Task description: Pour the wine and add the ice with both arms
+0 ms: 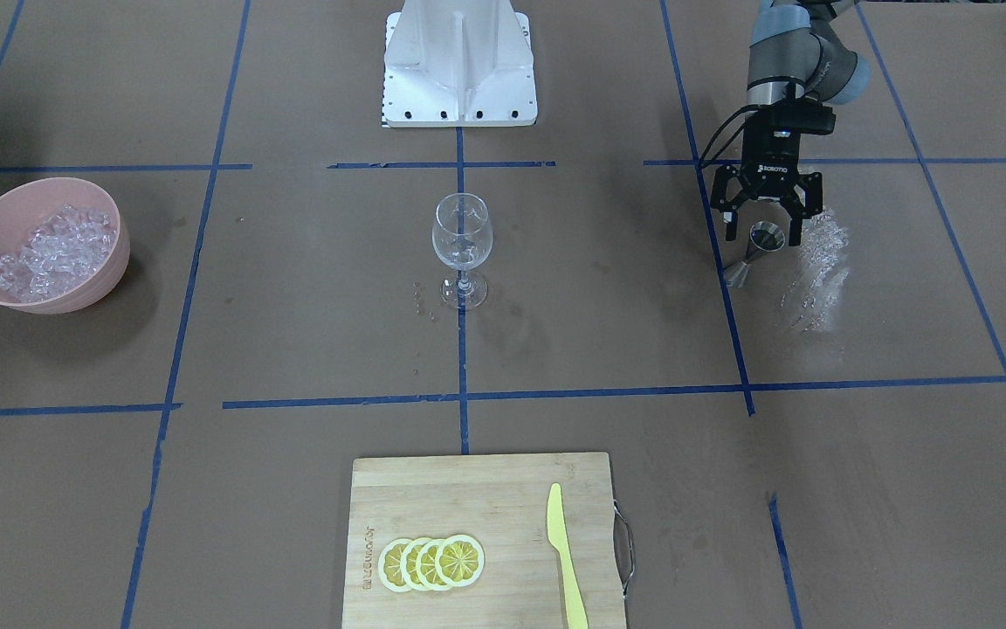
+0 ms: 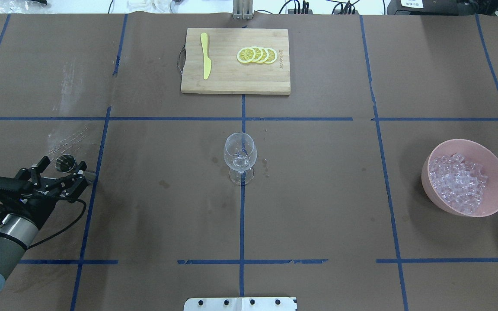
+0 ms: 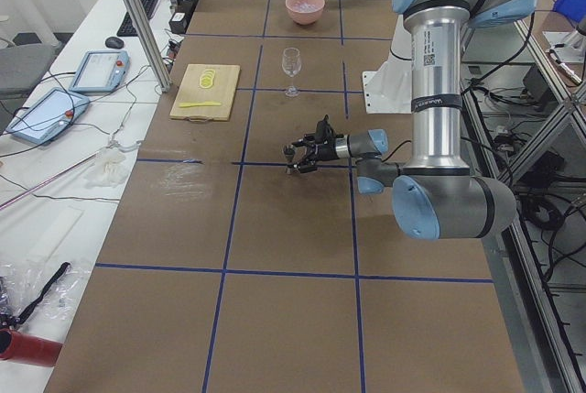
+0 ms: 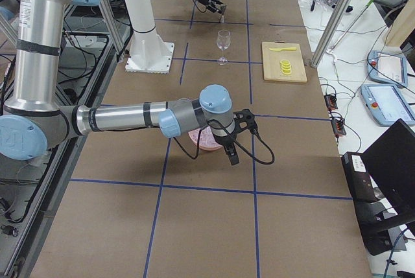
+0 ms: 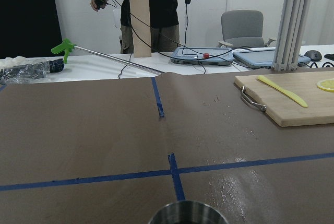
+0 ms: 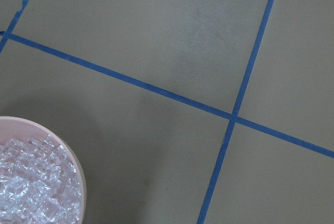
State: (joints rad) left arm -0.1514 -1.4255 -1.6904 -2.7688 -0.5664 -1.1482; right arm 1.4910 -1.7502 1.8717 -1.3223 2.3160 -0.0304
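Observation:
Next, my left gripper leaves the jigger's upper cup and grabs the jigger by its narrow middle [image 1: 750,255], so that cup stays free to pour wine.
My left gripper [image 1: 761,229] is open, its fingers on either side of the upper cup of a small steel jigger [image 1: 763,238]; both also show in the overhead view, the gripper [image 2: 64,167] and the jigger [image 2: 65,163]. The jigger's rim fills the bottom of the left wrist view [image 5: 188,214]. An empty wine glass [image 1: 462,245] stands upright at the table's middle [image 2: 240,156]. The ice [image 1: 53,249] heaps in a pink bowl [image 1: 97,288]. My right gripper [image 4: 231,155] hangs beside the bowl [image 4: 202,143]; it is open. The right wrist view shows the ice [image 6: 31,187].
A wooden cutting board [image 2: 231,82] with lemon slices [image 2: 257,55] and a yellow knife [image 2: 205,60] lies at the operators' side. Wet streaks [image 1: 817,262] shine on the brown paper beside the jigger. The robot's white base [image 1: 459,70] stands behind the glass.

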